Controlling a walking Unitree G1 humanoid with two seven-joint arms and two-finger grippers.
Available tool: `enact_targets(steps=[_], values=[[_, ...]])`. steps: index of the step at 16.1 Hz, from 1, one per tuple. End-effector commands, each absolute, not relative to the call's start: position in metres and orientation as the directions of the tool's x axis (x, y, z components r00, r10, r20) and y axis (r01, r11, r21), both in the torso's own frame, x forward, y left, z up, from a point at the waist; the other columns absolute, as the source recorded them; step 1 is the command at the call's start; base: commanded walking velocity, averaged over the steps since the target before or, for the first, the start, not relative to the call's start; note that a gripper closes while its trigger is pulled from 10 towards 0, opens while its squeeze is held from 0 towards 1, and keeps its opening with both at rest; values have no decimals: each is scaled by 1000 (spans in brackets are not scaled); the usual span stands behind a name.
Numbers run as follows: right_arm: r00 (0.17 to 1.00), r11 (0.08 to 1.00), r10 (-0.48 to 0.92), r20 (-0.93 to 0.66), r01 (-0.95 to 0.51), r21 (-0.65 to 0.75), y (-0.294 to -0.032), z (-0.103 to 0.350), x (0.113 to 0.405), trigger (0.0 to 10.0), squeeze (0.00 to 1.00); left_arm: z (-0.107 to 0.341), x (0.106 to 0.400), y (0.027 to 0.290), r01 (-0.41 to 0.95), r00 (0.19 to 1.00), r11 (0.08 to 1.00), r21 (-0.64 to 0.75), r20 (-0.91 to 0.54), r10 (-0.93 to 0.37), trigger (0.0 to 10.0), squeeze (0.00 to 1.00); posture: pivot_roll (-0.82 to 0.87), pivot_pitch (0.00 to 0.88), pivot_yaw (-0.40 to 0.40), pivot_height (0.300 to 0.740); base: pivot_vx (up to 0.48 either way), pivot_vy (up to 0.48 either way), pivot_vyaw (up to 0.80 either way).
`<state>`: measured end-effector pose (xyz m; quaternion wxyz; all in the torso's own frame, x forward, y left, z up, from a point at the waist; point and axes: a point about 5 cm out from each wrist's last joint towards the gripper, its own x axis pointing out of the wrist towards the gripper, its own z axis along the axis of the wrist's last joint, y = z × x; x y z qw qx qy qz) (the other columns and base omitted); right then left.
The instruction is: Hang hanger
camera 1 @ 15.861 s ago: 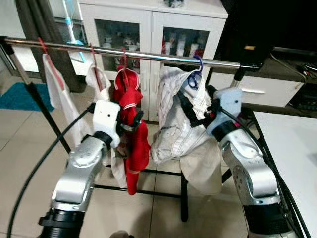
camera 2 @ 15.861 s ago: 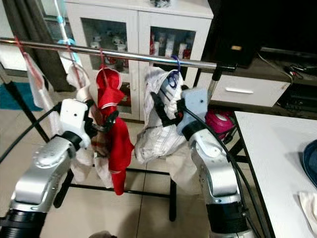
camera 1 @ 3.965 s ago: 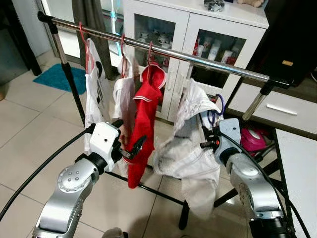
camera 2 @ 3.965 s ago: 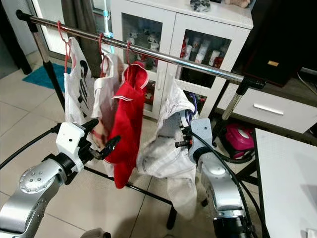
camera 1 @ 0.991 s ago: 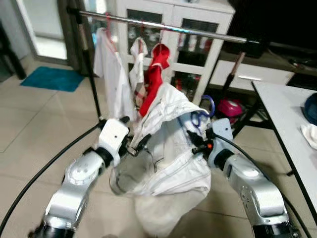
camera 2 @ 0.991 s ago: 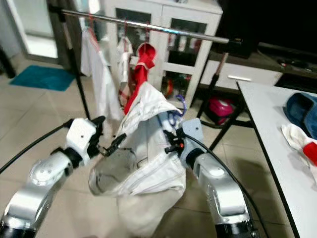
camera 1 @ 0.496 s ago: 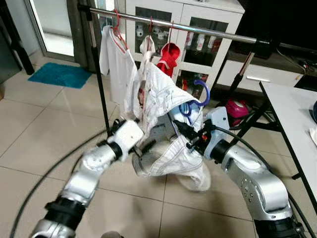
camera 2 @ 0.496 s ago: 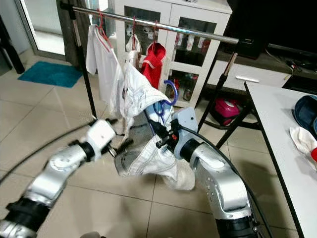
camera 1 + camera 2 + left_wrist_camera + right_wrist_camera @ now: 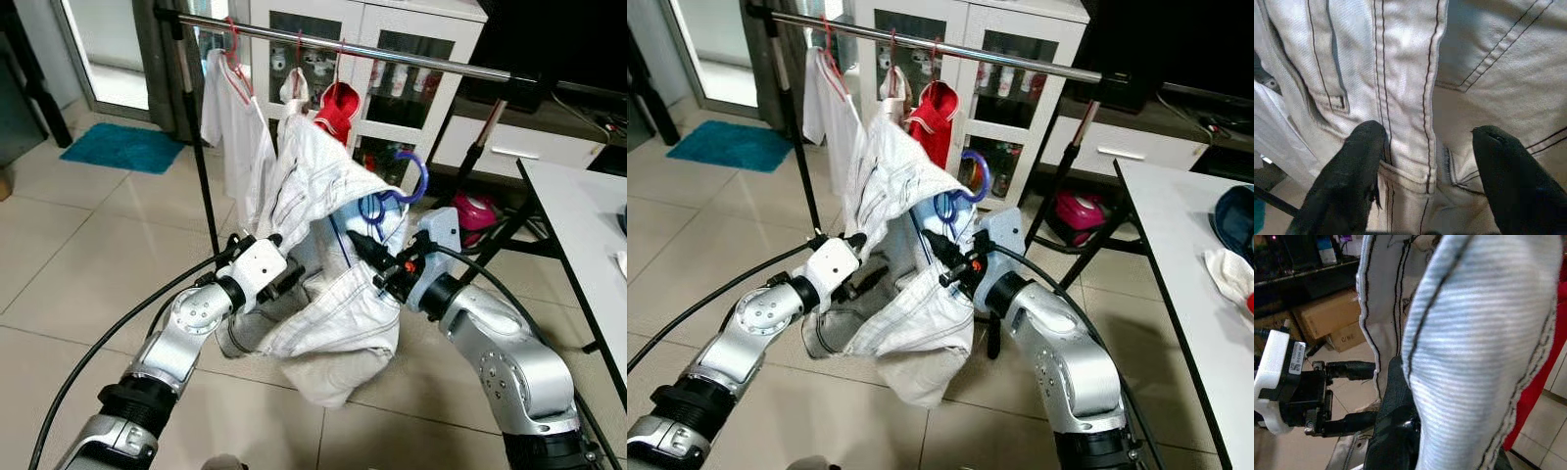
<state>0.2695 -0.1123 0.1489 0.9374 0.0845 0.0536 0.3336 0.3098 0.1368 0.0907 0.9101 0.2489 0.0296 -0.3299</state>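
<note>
My left gripper needs to grab the slack denim jacket by its stitched seam edge next. That edge stands out from the loose cloth behind it.
A blue hanger carries a white denim jacket and hangs free, below and in front of the steel rail. My right gripper is shut on the hanger under the cloth, its hook pointing up. In the right wrist view, striped cloth drapes over a black finger. My left gripper stands open against the denim jacket's lower part, and the left wrist view shows a denim seam between its spread fingers. On the rail hang a white shirt, a pale garment and a red garment.
A white cabinet with glass doors stands behind the rail. A white table with clothes is at the right. A pink object lies under the rack. The rack's post and a blue mat are on the left.
The hanger, already off the rail earlier, is still held below it. In the last second the camera shifted, and the denim jacket now hangs lower in front of the rail.
</note>
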Motion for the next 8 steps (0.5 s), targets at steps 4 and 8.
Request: enact_targets(steps=[4,8], values=[[767,753,640,50,-639,155,-116,166,269,0,0,103,318,137,590,792,675,442,-155,-591,0,0,-36,0,-75,740,0,0,0],[770,753,636,50,-633,178,-118,167,269,0,0,105,322,143,554,817,695,458,-140,-559,0,0,-39,0,-76,740,0,0,0]])
